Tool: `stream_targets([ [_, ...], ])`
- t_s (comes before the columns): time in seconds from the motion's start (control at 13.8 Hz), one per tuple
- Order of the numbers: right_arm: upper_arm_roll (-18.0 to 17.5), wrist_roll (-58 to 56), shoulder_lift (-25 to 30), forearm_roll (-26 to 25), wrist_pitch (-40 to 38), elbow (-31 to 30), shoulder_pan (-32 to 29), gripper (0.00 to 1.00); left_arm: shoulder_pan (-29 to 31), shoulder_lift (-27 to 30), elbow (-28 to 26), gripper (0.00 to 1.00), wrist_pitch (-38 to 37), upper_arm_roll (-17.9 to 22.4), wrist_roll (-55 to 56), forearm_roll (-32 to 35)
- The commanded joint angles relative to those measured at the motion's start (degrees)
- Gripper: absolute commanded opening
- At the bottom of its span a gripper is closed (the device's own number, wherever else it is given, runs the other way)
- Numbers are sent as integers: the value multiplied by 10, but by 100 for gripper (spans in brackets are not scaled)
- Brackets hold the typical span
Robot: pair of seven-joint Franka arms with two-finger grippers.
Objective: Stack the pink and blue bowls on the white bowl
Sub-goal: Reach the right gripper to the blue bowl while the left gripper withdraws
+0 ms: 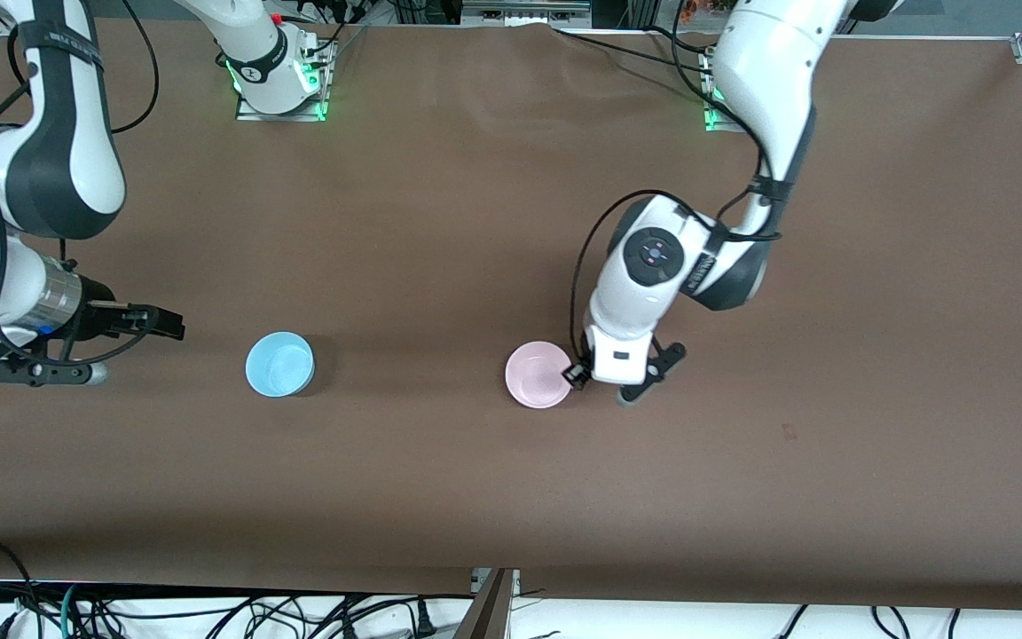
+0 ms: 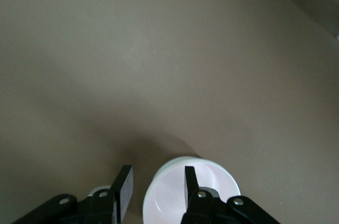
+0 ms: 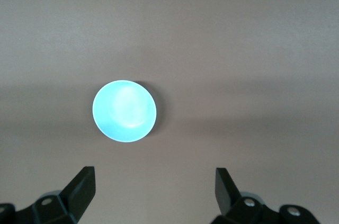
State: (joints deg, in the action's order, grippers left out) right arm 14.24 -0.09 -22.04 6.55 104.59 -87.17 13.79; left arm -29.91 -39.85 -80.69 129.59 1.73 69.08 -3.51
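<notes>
Next, my right gripper takes hold of the light blue bowl's rim [image 1: 248, 366], to stack the light blue bowl into the pink bowl [image 1: 538, 374].
The pale pink bowl [image 1: 538, 374] sits on the brown table near its middle. My left gripper [image 1: 577, 376] is low at the bowl's edge and open. In the left wrist view it [image 2: 158, 181] straddles the pink bowl's [image 2: 172, 197] rim, one finger inside and one outside, neither touching. A whitish outer wall [image 2: 150, 195] shows under the pink rim; I cannot tell whether it is the white bowl. No separate white bowl is in view. The light blue bowl [image 1: 279, 364] stands alone toward the right arm's end. My right gripper [image 1: 169, 324] is open and empty beside it, facing the blue bowl [image 3: 124, 111].
The brown table [image 1: 511, 497] is bare around the bowls. The arm bases [image 1: 280, 84] stand along the table's edge farthest from the front camera. Cables hang below the nearest edge.
</notes>
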Motion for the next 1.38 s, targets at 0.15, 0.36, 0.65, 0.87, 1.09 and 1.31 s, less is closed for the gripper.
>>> stream_targets([
  [0.15, -3, -4, -56, 17, 135, -78, 18, 100, 87, 17, 96, 47, -165, -11, -115, -18],
  [0.36, -17, -4, -70, 18, 242, -152, 19, 98, 161, 64, 99, 47, -250, -10, -246, -67],
  [0.65, -24, -2, -106, 21, 268, -158, 18, 76, 245, 111, 95, 48, -332, -7, -416, -79],
  [0.87, -27, 2, -118, 49, 272, -158, 18, 49, 272, 140, 67, 49, -378, -4, -502, -70],
  [1.09, -29, -3, -123, 65, 279, -158, 18, 39, 275, 194, -8, 49, -374, -5, -551, -26],
  [1.31, -29, -3, -123, 65, 278, -157, 18, 5, 269, 259, -101, 49, -337, -8, -563, -11],
])
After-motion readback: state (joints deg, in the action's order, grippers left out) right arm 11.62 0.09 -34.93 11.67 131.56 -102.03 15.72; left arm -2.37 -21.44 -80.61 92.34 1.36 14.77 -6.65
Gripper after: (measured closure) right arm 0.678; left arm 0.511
